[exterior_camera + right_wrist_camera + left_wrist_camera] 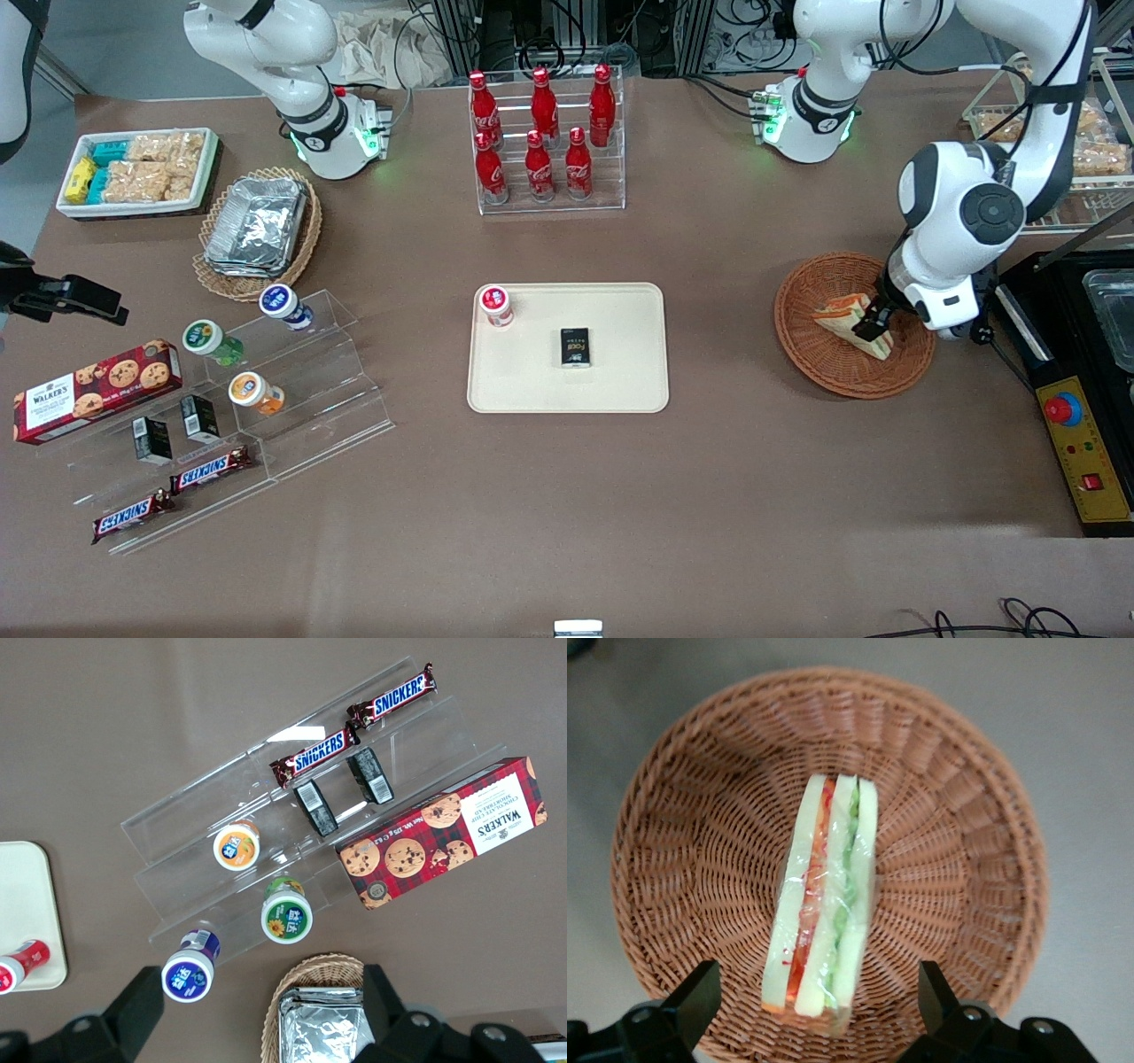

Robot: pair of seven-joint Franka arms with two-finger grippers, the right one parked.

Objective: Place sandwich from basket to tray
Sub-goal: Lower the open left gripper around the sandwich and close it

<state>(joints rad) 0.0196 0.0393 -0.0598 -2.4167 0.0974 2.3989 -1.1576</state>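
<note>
I should next grab the sandwich across its outer bread slices with my left gripper. It lies with its layered cut side (pixel 847 319) up and flat bread along both sides.
The sandwich (pixel 840 312) is a wrapped wedge of white bread with red, orange and green layers, lying in the reddish-brown wicker basket (pixel 795 301) toward the working arm's end of the table. My left gripper (pixel 873 324) is low over the basket and open. In the left wrist view the sandwich (pixel 824 904) lies in the basket (pixel 682 859) between the gripper's two black fingers (pixel 698 994), with a gap on each side. The cream tray (pixel 620 372) sits mid-table, holding a red-capped bottle (pixel 496 305) and a small black box (pixel 575 346).
A clear rack of red cola bottles (pixel 545 142) stands farther from the front camera than the tray. A black control box with a red stop button (pixel 1076 434) lies beside the basket at the table's edge. A clear stepped stand with snacks (pixel 266 390) is toward the parked arm's end.
</note>
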